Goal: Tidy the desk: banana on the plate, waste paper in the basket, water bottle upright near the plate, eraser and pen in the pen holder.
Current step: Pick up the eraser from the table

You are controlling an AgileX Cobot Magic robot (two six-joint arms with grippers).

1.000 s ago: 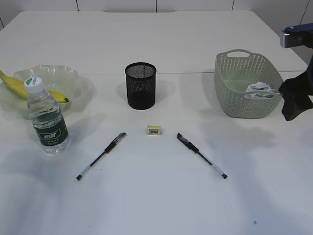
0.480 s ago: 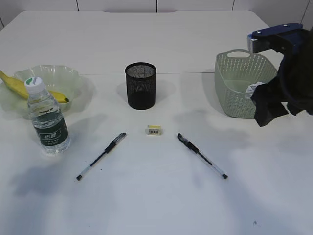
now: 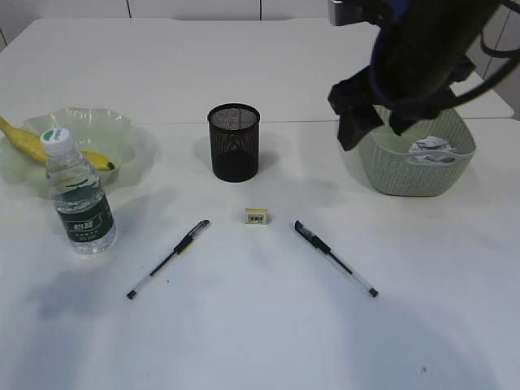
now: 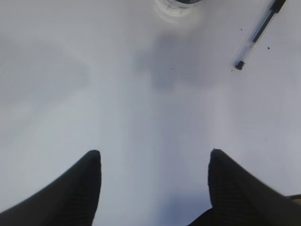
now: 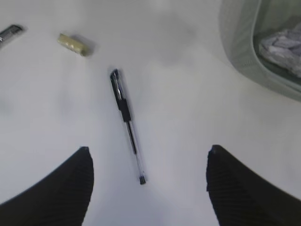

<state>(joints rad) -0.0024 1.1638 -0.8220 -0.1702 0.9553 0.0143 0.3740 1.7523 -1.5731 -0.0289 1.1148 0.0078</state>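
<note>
The robot's right gripper should next take hold of the eraser by its body (image 3: pixel 256 216). The small pale eraser is to go into the pen holder (image 3: pixel 234 142).
The banana (image 3: pixel 24 142) lies in the pale green plate (image 3: pixel 89 126) at the far left of the desk (image 3: pixel 260 333). The water bottle (image 3: pixel 79 197) stands upright just in front of the plate. The eraser (image 3: pixel 256 215) lies in front of the black mesh pen holder (image 3: pixel 234 142), with one pen (image 3: pixel 167 259) to its left and another pen (image 3: pixel 335 258) to its right. Waste paper (image 3: pixel 431 150) sits inside the basket (image 3: pixel 406 175). My right gripper (image 5: pixel 149 148) hangs open, high above the right pen (image 5: pixel 126 123) and beside the basket. My left gripper (image 4: pixel 154 151) is open over bare desk.
In the left wrist view the bottle's base (image 4: pixel 181 4) shows at the top edge and the tail of the left pen (image 4: pixel 256 35) at the upper right. The right arm's dark body (image 3: pixel 422 49) hangs over the back right, hiding part of the basket's rim.
The right arm has swung in from the right edge, up and leftward, to hang over the basket's left side. Nothing on the desk has moved.
</note>
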